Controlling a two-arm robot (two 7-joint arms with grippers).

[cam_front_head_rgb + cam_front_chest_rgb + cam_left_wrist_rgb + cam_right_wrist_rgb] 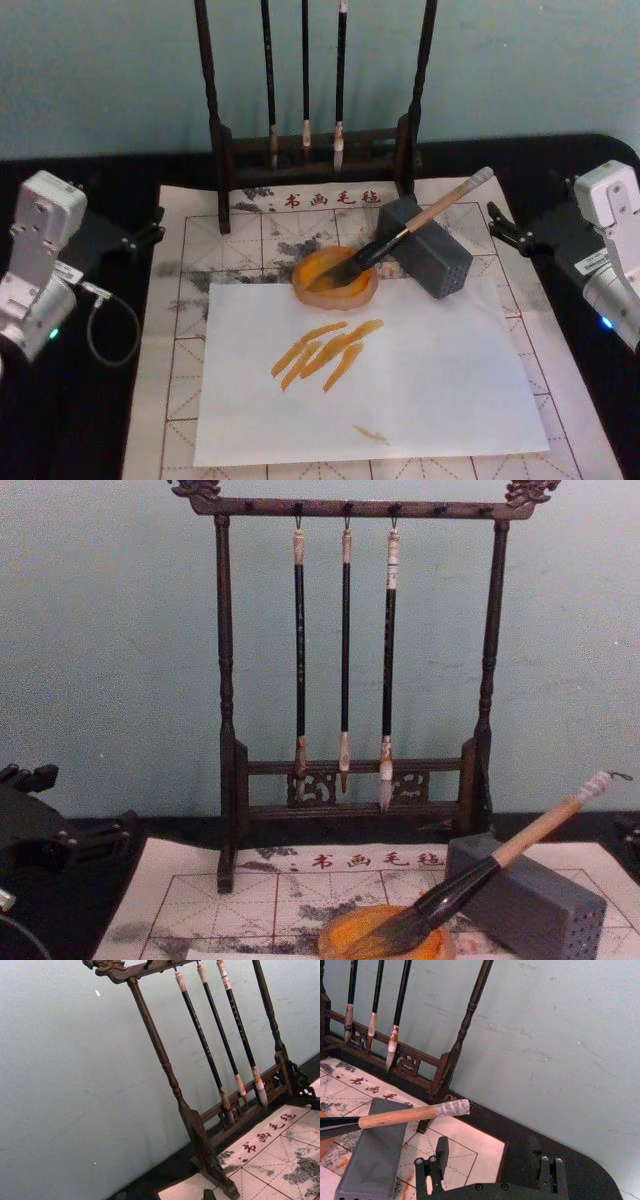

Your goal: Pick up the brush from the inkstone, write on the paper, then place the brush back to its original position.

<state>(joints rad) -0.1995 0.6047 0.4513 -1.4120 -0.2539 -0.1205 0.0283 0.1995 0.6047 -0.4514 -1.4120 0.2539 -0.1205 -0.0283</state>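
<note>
The brush's dark bristles are in the orange ink, so my right gripper should grab the brush by the pale handle near its white end next.
The brush lies tilted, its dark bristles in the orange inkstone and its pale handle propped on a grey block. Its white end cap points to the back right. The handle also crosses the block in the right wrist view as brush, and rises to the right in the chest view as brush. The cream red-grid paper lies under everything, with a white sheet bearing orange strokes on top. My left gripper is open at the paper's left edge. My right gripper is open at the right edge, empty.
A dark wooden rack with three thin hanging brushes stands at the back of the paper against a pale blue wall. A cable loop hangs from the left robot arm.
</note>
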